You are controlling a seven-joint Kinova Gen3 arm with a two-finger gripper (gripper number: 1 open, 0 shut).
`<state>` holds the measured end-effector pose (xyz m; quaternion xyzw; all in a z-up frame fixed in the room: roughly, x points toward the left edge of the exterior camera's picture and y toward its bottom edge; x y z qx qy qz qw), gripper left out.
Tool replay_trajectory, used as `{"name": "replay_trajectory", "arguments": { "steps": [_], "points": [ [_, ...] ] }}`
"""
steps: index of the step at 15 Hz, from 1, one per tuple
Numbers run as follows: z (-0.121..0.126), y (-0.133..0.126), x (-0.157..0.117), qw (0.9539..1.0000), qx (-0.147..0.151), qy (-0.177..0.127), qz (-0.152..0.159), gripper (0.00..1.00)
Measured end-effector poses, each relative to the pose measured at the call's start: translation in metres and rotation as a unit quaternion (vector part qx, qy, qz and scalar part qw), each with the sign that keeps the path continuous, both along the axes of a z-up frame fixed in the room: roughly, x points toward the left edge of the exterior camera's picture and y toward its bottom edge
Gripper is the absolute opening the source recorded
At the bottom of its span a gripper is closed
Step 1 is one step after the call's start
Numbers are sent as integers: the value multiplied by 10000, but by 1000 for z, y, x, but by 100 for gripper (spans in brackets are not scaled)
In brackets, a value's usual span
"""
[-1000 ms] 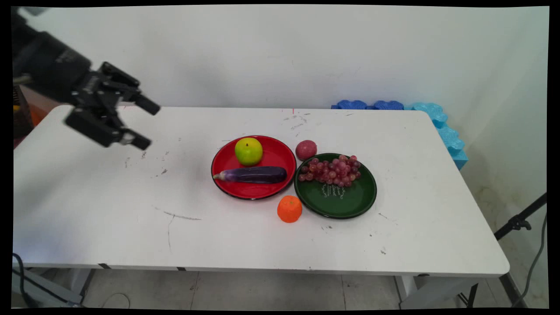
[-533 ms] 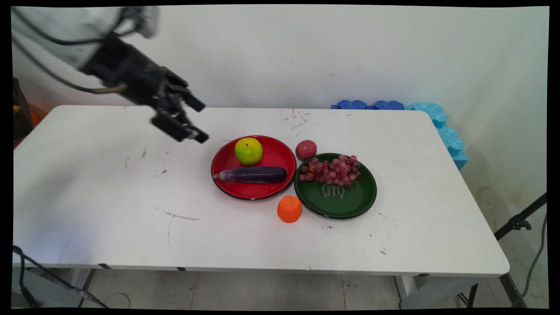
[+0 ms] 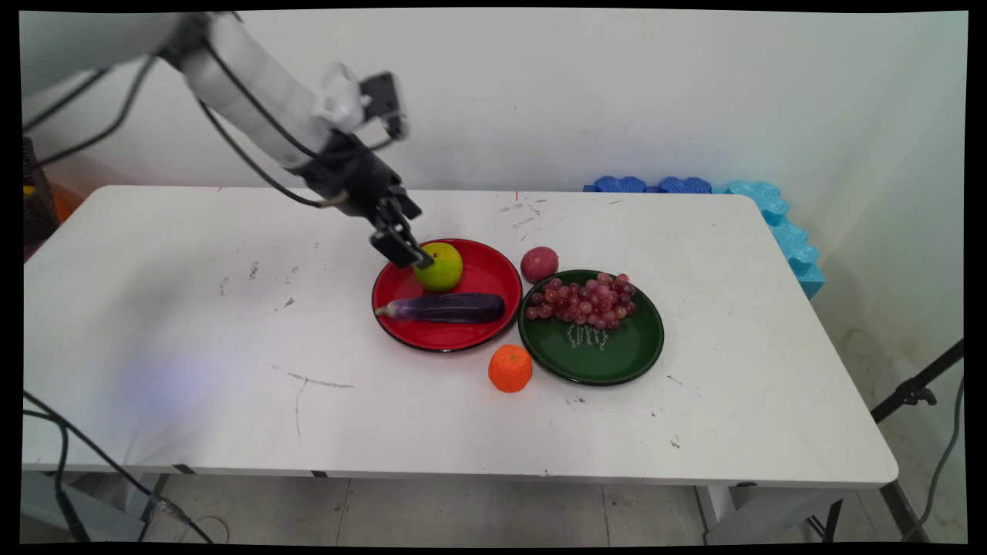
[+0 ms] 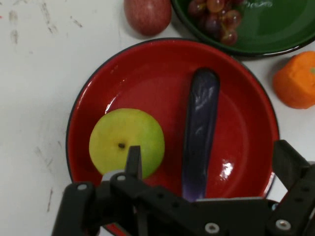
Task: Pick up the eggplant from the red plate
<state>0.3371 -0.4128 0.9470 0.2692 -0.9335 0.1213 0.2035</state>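
Observation:
I should next grab the purple eggplant by the middle of its body (image 3: pixel 449 308) to take it off the red plate (image 3: pixel 493 270).
My black gripper (image 3: pixel 402 233) hangs open over the left rim of a red plate (image 3: pixel 493 270), empty. In the main view its lower finger overlaps the left side of a green apple (image 3: pixel 442 267) on that plate. A purple eggplant (image 3: pixel 451 307) lies along the plate's near half. In the hand view the gripper (image 4: pixel 211 164) spans the red plate (image 4: pixel 147 78): one finger (image 4: pixel 133 159) stands in front of the green apple (image 4: pixel 126 140), the other (image 4: pixel 290 160) is past the plate's edge, and the eggplant (image 4: pixel 199 130) lies between them.
A green plate (image 3: pixel 617 354) with red grapes (image 3: pixel 584 301) sits right of the red one. A red apple (image 3: pixel 539 264) lies behind the two plates, an orange (image 3: pixel 510 368) in front. Blue foam pieces (image 3: pixel 771 212) line the table's far right corner. Black cables hang from the arm.
The gripper has travelled from the table's far left edge rightward and down to the red plate, staying open. The fruit and plates have not moved.

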Motion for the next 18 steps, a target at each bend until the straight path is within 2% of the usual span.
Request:
{"name": "replay_trajectory", "arguments": {
  "steps": [3,8,18],
  "points": [
    [-24,-17,-9,9998,91,-152,32,100],
    [-68,-41,-41,9985,403,-303,-197,100],
    [-110,-67,-70,9942,703,-573,-581,100]
  ]
}}
